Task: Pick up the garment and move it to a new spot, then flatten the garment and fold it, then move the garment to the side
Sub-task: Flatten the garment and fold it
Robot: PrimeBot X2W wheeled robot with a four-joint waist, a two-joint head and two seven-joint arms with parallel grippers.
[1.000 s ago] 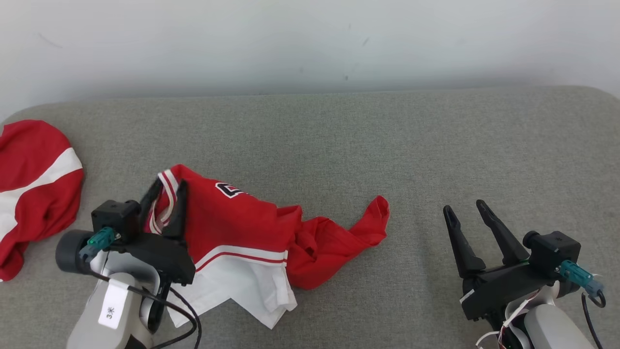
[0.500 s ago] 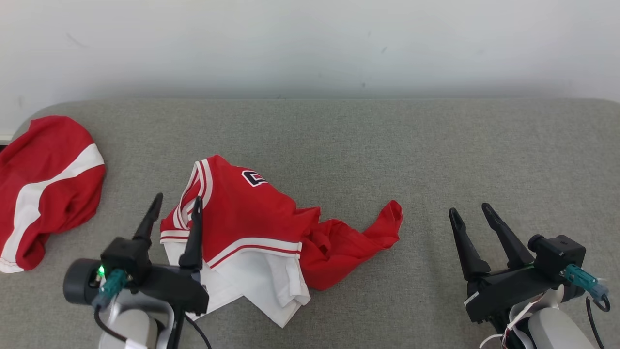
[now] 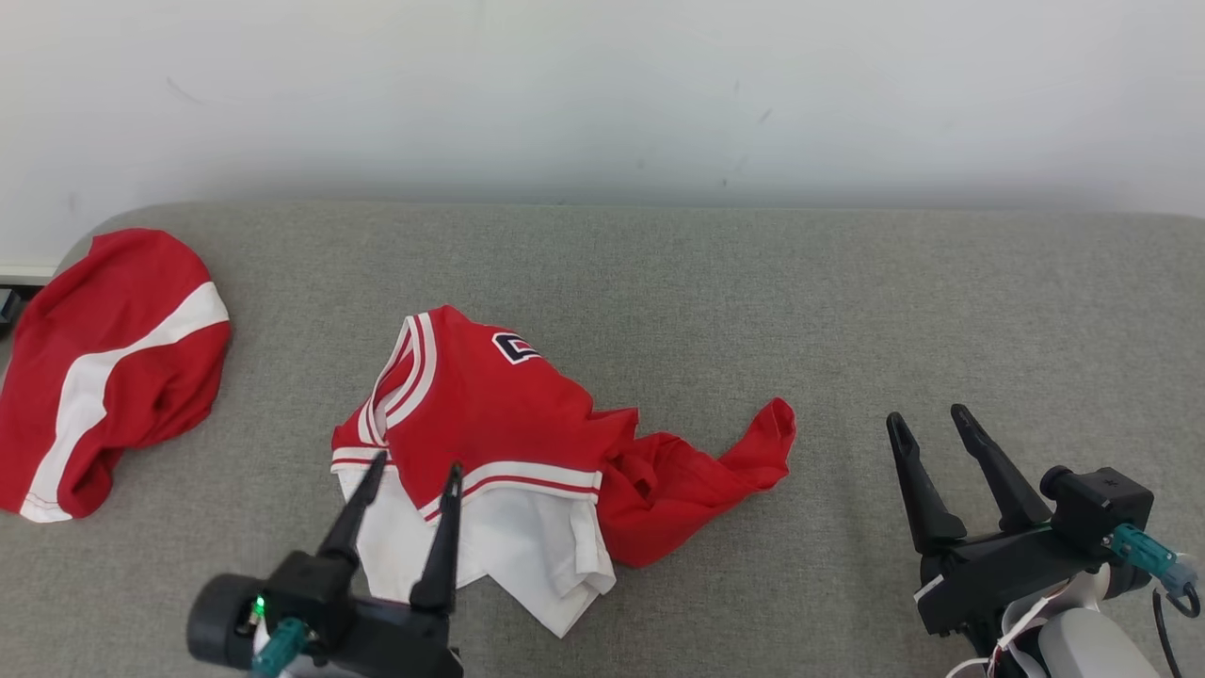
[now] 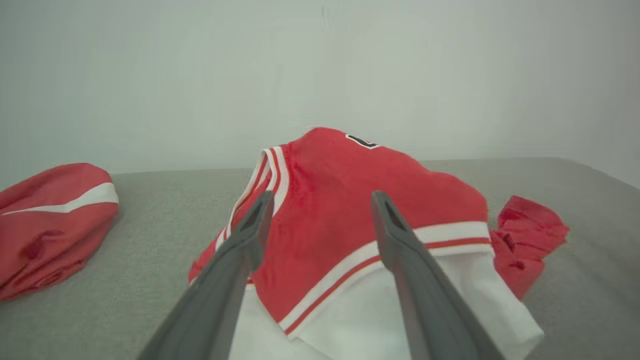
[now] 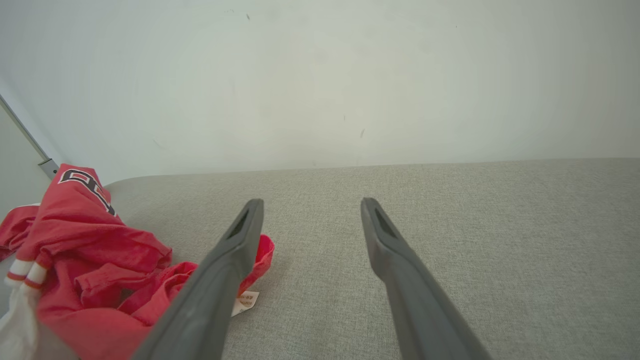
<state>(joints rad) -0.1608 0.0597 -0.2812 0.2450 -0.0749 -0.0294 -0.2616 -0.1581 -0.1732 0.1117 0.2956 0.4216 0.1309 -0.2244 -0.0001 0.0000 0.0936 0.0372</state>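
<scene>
The left gripper grabs the crumpled red jersey (image 3: 508,412) by its white edge (image 3: 565,611) next, to spread the jersey flat for folding.
The garment (image 3: 508,424), a red jersey with white trim and a white lower part, lies crumpled on the grey padded surface (image 3: 753,282), left of centre. My left gripper (image 3: 417,462) is open at its near left edge, fingertips over the white part, holding nothing. In the left wrist view the garment (image 4: 340,200) lies heaped just beyond my left gripper (image 4: 322,196), whose fingers stand wide apart. My right gripper (image 3: 927,414) is open at the lower right, well clear of the cloth. The right wrist view has the garment (image 5: 90,250) left of my right gripper (image 5: 312,202).
A second red cloth with a white stripe (image 3: 104,358) lies bunched at the far left edge of the surface. A pale wall (image 3: 602,94) rises behind the surface. A small white label (image 5: 245,302) pokes from the garment's right end.
My left gripper opened, let go of the garment's striped edge and drew back toward the near edge. The garment settled onto the surface. The camera shifted; the right arm kept still.
</scene>
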